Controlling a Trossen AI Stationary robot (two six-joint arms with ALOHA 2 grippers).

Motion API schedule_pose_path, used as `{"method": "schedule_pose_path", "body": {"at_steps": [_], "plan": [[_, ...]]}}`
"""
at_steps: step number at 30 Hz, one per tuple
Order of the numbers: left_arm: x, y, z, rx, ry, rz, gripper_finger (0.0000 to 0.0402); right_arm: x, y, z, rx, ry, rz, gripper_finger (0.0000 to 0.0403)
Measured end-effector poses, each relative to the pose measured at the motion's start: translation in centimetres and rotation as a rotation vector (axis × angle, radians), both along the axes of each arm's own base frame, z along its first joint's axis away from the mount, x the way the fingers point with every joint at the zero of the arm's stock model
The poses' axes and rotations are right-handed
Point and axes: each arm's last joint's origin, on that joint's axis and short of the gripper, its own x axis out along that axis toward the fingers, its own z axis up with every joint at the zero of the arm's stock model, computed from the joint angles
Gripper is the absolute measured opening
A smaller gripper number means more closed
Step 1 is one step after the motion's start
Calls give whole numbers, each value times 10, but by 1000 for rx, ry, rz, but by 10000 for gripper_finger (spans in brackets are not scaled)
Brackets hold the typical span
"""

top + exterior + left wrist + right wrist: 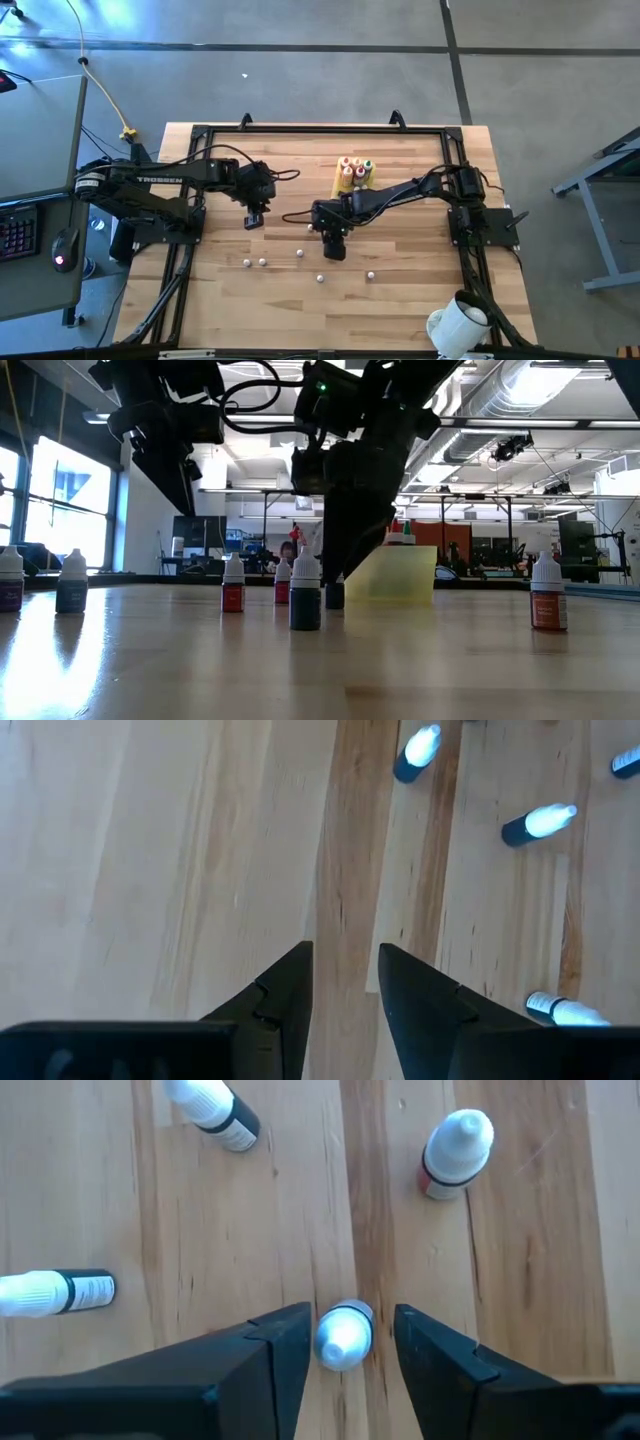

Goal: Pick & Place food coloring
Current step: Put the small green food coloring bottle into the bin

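My right gripper should close on the cap now: its fingers are beside the white cap (342, 1340) of the upright bottle (345, 1335), so closing now would hold the cap.
Several tiny food coloring bottles with white caps stand loose on the wooden table near its near edge, e.g. (262, 262), (370, 273), (548, 592). More, with coloured caps, stand in the yellow tray (337, 188) farther back. My right gripper (350, 1320) (335, 248) points down, open, one finger on either side of an upright bottle (345, 1335) (335, 595); I see a narrow gap on each side. Other bottles show around it (455, 1155), (55, 1292). My left gripper (345, 960) (253, 220) hovers over bare wood to the left, narrowly open and holding nothing.
A black frame rail (300, 128) runs round the table edges. A white mug-like object (455, 322) sits at the near right corner. The yellow tray (395, 575) stands just behind my right gripper. Four bottles (540, 820) lie within the left wrist view, apart from the fingers.
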Motion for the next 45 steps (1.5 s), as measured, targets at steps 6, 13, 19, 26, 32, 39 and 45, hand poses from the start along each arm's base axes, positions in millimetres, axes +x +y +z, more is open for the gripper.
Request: {"method": "schedule_pose_path", "body": {"at_steps": [6,13,19,26,32,39,45], "plan": [[0,0,0,0,0,0,115,0,0,0,8,5,-17,111],[0,0,0,-2,0,2,115,-2,0,0,39,34,-53,66],[0,0,0,-2,0,2,115,-3,1,10,93,86,-73,68],[0,0,0,-2,-1,3,115,-22,-17,68,-68,180,-146,66],[0,0,0,-4,-3,6,115,-48,-49,109,-295,138,-267,72],[0,0,0,-8,-2,12,115,-74,-97,76,-165,156,-413,69],[0,0,0,-7,-2,10,115,-84,-110,39,-36,93,-331,70]]}}
